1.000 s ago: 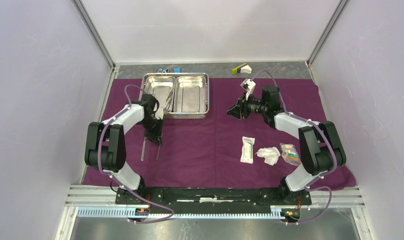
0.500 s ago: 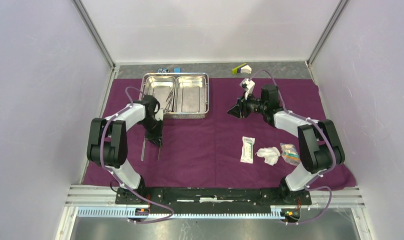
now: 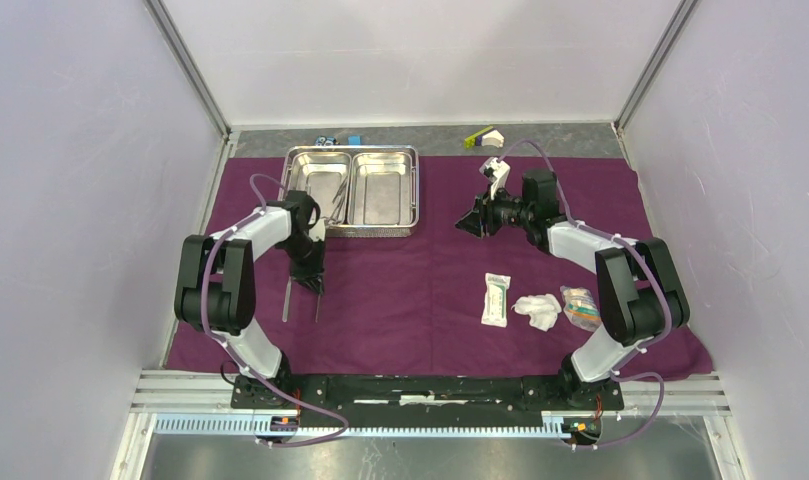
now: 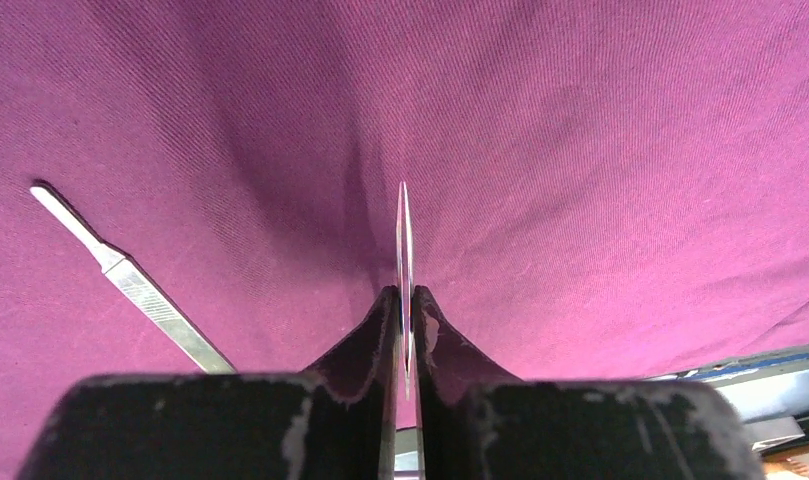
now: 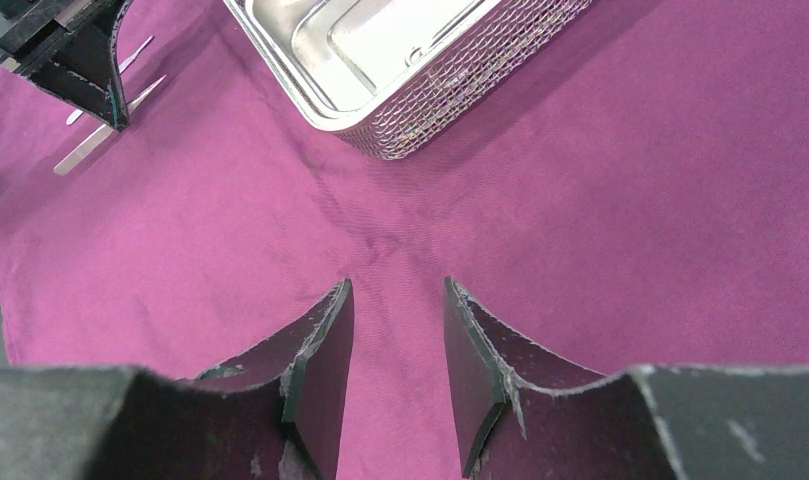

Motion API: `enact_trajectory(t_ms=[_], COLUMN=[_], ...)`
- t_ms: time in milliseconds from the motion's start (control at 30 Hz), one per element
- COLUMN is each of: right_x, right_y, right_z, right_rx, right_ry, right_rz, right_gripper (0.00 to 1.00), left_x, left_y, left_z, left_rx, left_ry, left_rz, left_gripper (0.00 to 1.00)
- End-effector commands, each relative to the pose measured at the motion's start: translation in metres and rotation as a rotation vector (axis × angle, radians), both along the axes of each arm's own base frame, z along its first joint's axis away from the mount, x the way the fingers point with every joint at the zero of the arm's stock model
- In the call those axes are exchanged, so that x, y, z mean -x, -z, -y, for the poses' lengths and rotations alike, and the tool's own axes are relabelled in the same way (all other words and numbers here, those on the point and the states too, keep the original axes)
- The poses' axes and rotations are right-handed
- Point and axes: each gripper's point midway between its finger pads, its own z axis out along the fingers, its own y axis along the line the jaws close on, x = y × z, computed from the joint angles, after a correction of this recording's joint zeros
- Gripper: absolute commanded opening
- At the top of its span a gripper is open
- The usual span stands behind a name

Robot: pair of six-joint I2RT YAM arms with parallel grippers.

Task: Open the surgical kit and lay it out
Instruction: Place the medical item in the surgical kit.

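Note:
The tweezers are ready to be released: my left gripper's fingers hold the tweezers lengthwise point(image 3: 317, 310), low along the purple cloth point(image 3: 420, 275), so the tweezers would settle there.
The dark purple cloth point(image 3: 420, 275) is spread flat with the steel tray point(image 3: 417, 190) at its far left. Ring-handled forceps point(image 3: 333, 205) lie in the tray's left compartment. My left gripper point(image 3: 308, 276) points down at the cloth in front of the tray, shut on slim metal tweezers point(image 4: 404, 235) seen edge-on, their tip at the cloth. A second flat metal tool point(image 4: 140, 292) lies on the cloth just beside them. My right gripper point(image 3: 476, 222) hovers open and holds nothing, right of the tray. A white packet point(image 3: 496, 299), white gauze point(image 3: 537, 311) and a small clear packet point(image 3: 580, 307) lie at the near right.
A small blue block point(image 3: 353, 140) and a yellow-green and white piece point(image 3: 483, 137) sit on the grey strip beyond the cloth. White walls close in the left, right and back sides. The tray's mesh wall point(image 5: 450, 95) shows ahead of the right fingers.
The left arm's elbow has shifted slightly while its gripper stays over the same spot with the tweezers. The right gripper has edged a little lower.

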Motion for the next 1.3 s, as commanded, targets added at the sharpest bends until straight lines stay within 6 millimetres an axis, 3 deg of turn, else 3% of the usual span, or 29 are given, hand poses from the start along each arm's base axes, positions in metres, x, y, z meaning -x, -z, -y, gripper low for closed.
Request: enact_trajectory(t_ms=[0,467,1267], right_x=[-0.0138,-0.0145,-0.0136], right_y=[-0.0107,-0.0085,-0.0117], right_z=[-0.0016,-0.0016,-0.0012], right_rx=[0.001,0.003,0.003], right_ry=[-0.003,-0.002,-0.001], right_rz=[0.049,0.041,0.049], right_gripper=[0.44,0.44,0.44], left_x=[-0.0065,-0.0074,-0.0062], left_y=[0.0016,0.0006,0.0021], left_z=[0.0010,-0.0016,-0.0029], left_rx=[0.001,-0.013,-0.020], left_ry=[-0.046,-0.048,-0.043], left_rz=[-0.002,0.007,-0.003], left_gripper=[0.14,0.22,0.24])
